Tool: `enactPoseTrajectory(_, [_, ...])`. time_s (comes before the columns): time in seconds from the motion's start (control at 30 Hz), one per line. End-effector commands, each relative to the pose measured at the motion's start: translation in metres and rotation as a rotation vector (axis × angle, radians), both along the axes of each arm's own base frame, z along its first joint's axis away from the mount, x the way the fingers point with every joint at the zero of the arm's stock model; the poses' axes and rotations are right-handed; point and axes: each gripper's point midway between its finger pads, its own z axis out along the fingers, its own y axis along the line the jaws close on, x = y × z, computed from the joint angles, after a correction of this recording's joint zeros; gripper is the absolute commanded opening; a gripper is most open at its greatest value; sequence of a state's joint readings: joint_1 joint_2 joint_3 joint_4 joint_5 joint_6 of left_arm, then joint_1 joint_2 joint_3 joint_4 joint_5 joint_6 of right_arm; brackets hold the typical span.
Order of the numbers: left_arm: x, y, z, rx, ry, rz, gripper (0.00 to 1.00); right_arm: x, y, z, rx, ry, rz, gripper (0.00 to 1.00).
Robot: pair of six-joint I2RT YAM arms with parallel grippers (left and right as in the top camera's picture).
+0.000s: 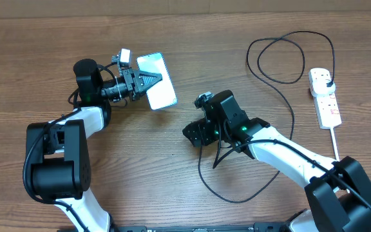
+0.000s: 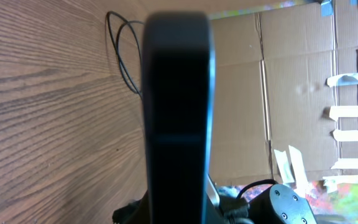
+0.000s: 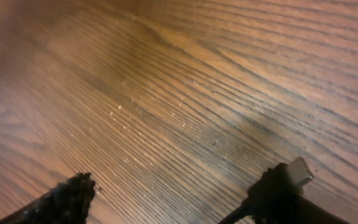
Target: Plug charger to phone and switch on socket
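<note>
The charger's connector will be grabbed next with my right gripper by its black body behind the connector's metal tip (image 3: 273, 186), so the metal tip stays free to plug into the phone.
My left gripper (image 1: 152, 79) is shut on the phone (image 1: 161, 92) and holds it by one long edge above the table, its light-blue screen facing up. In the left wrist view the phone (image 2: 179, 112) shows edge-on as a dark bar. My right gripper (image 1: 195, 132) is low over the table with its fingers (image 3: 176, 196) wide apart. The charger's metal-tipped connector (image 3: 299, 170) sits at the right finger; I cannot tell if it is held. The black cable (image 1: 237, 200) loops round to its plug (image 1: 328, 82) in the white socket strip (image 1: 327, 106).
The strip's thick white cord (image 1: 335, 145) runs toward the front right edge. The cable makes a wide loop (image 1: 279, 61) at the back right and passes under my right arm. Cardboard walls (image 2: 291, 93) stand behind the table.
</note>
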State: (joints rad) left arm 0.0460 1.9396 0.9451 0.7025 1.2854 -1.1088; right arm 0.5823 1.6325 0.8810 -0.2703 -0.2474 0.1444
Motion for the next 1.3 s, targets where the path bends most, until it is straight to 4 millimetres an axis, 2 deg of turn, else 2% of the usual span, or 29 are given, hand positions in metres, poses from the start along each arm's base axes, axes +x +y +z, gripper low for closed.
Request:
enactPoseTrajectory(0.0, [-0.002,-0.003,0.003,0.006,-0.046,-0.025,0.04,0.013,0.004,0.015,-0.005,-0.039,-0.001,0.92])
enactPoseTrajectory(0.2, [-0.002,-0.003,0.003,0.006,-0.047,-0.026,0.04,0.022,-0.009,0.023,-0.100,-0.051,-0.054,0.97])
enactPoseTrajectory(0.5, [0.005,0.007,0.001,0.016,-0.048,0.020,0.04,0.018,-0.005,0.019,-0.183,-0.104,-0.052,0.84])
enactPoseTrajectory(0.7, [0.006,0.009,0.001,0.016,-0.048,0.027,0.04,0.014,0.002,0.002,-0.218,-0.095,-0.033,0.81])
enactPoseTrajectory(0.8, [0.006,0.010,0.001,0.017,-0.049,0.028,0.04,0.014,0.001,-0.012,-0.243,-0.075,-0.034,0.78])
enactPoseTrajectory(1.07, [0.011,0.022,0.001,0.020,-0.047,0.065,0.04,0.023,0.008,-0.027,-0.232,-0.086,-0.038,0.67])
enactPoseTrajectory(1.27, [0.012,0.025,0.001,0.019,-0.045,0.069,0.04,0.025,0.004,-0.035,-0.260,-0.080,-0.059,0.60])
